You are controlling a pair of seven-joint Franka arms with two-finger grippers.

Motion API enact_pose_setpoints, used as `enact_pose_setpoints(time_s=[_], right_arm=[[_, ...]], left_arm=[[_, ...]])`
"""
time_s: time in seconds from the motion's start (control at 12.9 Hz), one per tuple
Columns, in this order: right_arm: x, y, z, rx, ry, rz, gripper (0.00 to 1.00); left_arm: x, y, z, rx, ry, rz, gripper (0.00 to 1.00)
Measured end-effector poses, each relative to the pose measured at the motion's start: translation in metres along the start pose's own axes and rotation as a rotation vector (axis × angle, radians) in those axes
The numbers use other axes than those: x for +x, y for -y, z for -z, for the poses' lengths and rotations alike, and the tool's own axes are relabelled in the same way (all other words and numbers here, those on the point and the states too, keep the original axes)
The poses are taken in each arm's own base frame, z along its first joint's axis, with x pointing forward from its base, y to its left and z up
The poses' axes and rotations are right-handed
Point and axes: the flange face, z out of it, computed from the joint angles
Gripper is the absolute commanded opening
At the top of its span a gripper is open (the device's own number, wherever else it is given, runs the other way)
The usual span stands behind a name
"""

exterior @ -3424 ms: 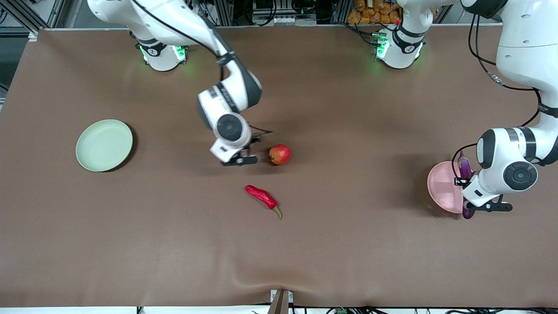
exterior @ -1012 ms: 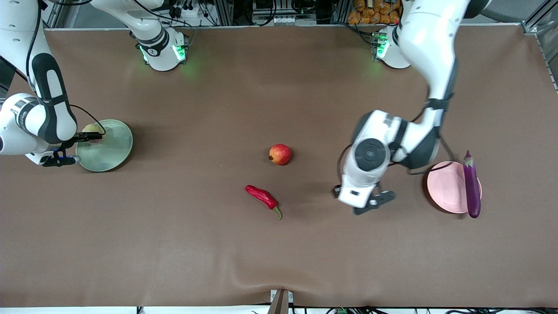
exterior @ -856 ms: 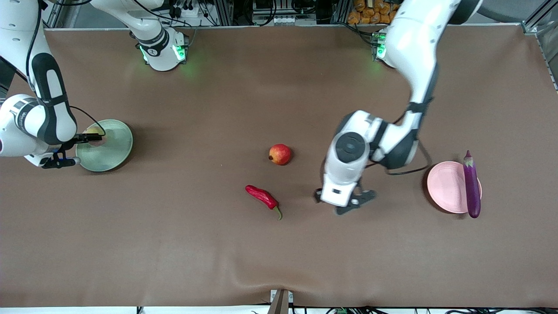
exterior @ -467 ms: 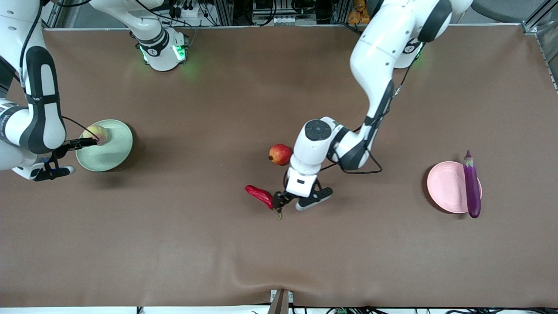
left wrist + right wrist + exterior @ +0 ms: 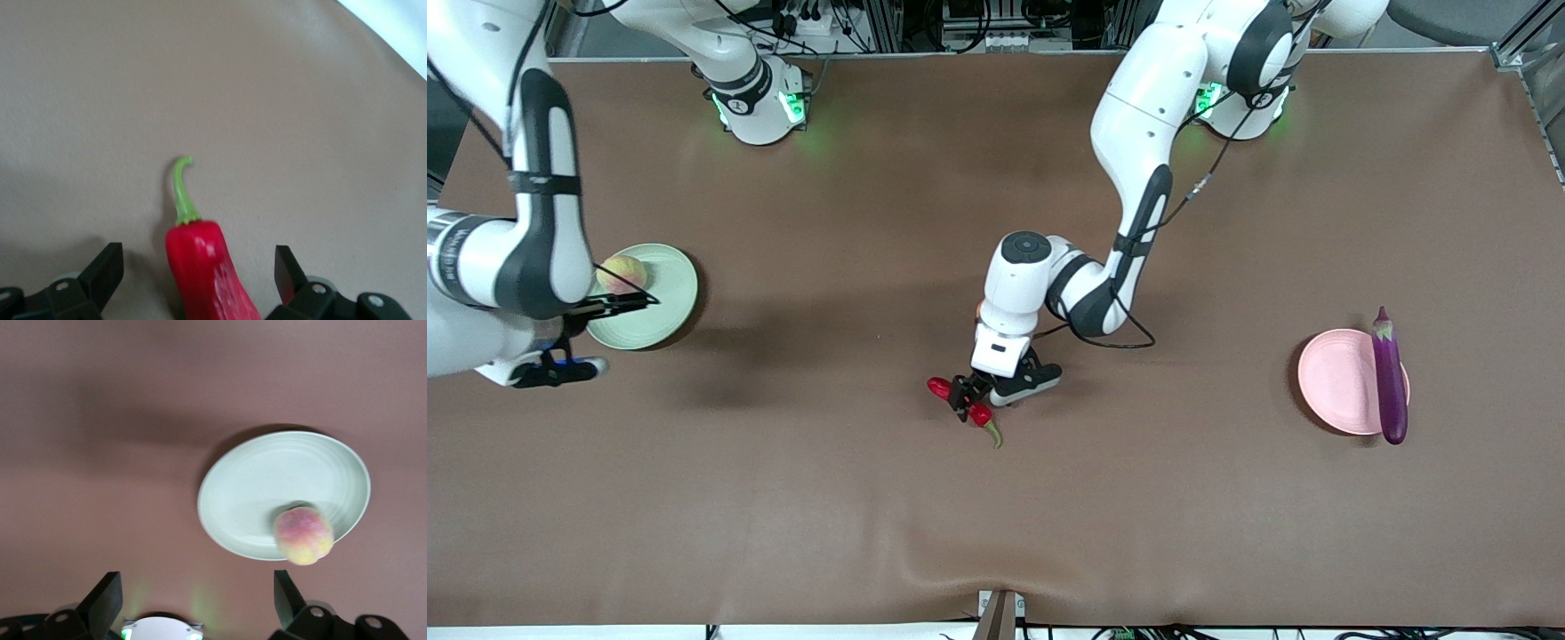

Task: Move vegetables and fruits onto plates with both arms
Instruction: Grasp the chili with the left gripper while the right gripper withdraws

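My left gripper should next grab the chili pepper by its red body to move it to the pink plate.
The red chili pepper lies mid-table, and my left gripper stands low over it, open. In the left wrist view the chili pepper sits between the two fingers with a gap on each side, and its green stem points away. The left arm's wrist hides nearly all of the pomegranate-like ball. The peach rests on the pale green plate. My right gripper hangs open and empty over that plate's edge. The purple eggplant lies across the pale pink plate.
The right wrist view shows the peach on the green plate and, past the open right gripper, the right arm's base with green lights. Brown cloth covers the table, with a ripple at its front edge.
The left arm swung from beside the pink plate to the chili and came down around it. The right gripper let the peach go onto the green plate and drew back.
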Motion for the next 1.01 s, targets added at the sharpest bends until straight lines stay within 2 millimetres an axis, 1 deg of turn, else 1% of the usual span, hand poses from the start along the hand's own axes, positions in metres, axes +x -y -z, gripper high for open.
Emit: enact_pose_setpoints(time_s=[0.16,0.23,0.39,0.47,0.54,0.62,0.7,0.86,0.93,1.01], right_arm=[[0.003,0.039,0.013,-0.030,-0.003,-0.030,1.00],[0.005,0.055,0.017,-0.043,-0.009,-0.030,1.00],[0.006,0.079,0.023,-0.057,-0.017,-0.017,1.00],[0.006,0.088,0.026,-0.049,-0.024,-0.018,1.00],[0.006,0.094,0.029,-0.039,-0.031,-0.028,1.00],[0.006,0.098,0.031,-0.033,-0.037,-0.040,1.00],[0.006,0.103,0.034,-0.029,-0.042,-0.047,1.00],[0.005,0.118,0.039,-0.026,-0.048,-0.061,1.00],[0.004,0.125,0.041,-0.013,-0.048,-0.067,1.00],[0.004,0.130,0.043,0.001,-0.050,-0.068,1.00]], left_arm=[[-0.003,0.004,-0.006,-0.001,-0.002,0.003,1.00],[-0.002,0.006,-0.009,-0.003,-0.005,0.002,1.00],[-0.004,0.007,-0.016,-0.006,-0.007,0.005,1.00],[-0.004,0.006,-0.016,-0.009,-0.009,0.012,1.00],[-0.004,0.005,-0.016,-0.012,-0.009,0.019,0.86],[-0.005,0.005,-0.017,-0.012,-0.009,0.020,0.61],[-0.005,0.006,-0.017,-0.011,-0.009,0.019,0.38],[-0.006,0.008,-0.020,-0.006,-0.010,0.015,0.04],[-0.007,0.009,-0.021,-0.004,-0.011,0.013,0.00],[-0.008,0.009,-0.021,-0.003,-0.012,0.011,0.00]])
